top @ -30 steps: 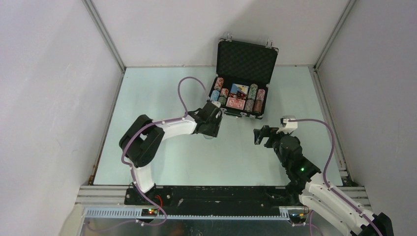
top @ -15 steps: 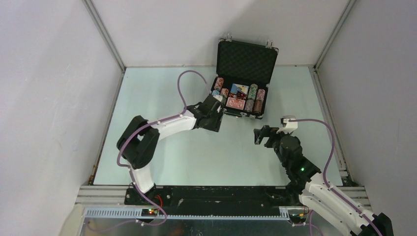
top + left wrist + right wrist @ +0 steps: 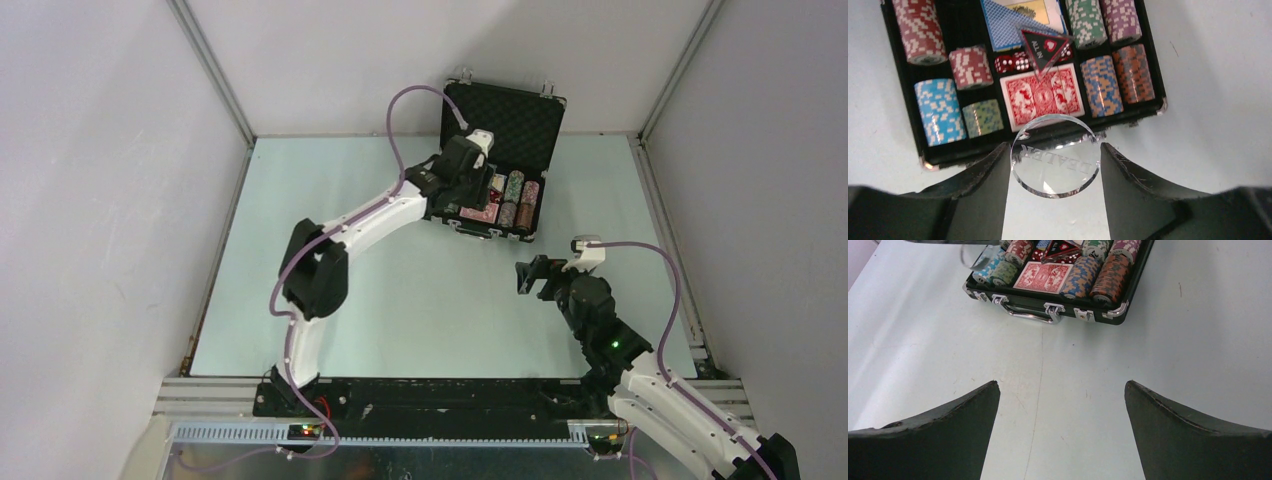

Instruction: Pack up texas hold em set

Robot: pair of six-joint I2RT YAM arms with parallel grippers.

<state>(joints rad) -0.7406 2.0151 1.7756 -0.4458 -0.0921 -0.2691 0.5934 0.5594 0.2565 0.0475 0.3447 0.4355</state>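
Observation:
My left gripper needs to lower the dealer token about 6 cm and move it about 3 cm outward, toward the red deck (image 3: 1043,97), because it is high above the case's front side and the token would fall short if I opened now.
The texas hold em set's black briefcase (image 3: 462,226) lies open at the back of the table, lid (image 3: 510,120) upright. Inside are striped chip stacks (image 3: 939,112), a red card deck (image 3: 1043,97), a blue deck (image 3: 1013,22), red dice (image 3: 1012,62) and a black triangular token (image 3: 1044,46). My left gripper (image 3: 472,172) hovers over the case. In the left wrist view this gripper (image 3: 1055,147) is shut on a clear round dealer token (image 3: 1055,165), held by its edges above the case's front wall. My right gripper (image 3: 528,277) stands open and holds nothing, over bare table in front of the case.
The case's silver handle and latches (image 3: 1028,315) face my right gripper (image 3: 1062,385). Grey walls with metal rails close in the table on the left, back and right. The left arm's purple cable loops above the case's left side.
The left arm has risen from the table in front of the case and reached forward over it, carrying the clear token. The right arm has not moved.

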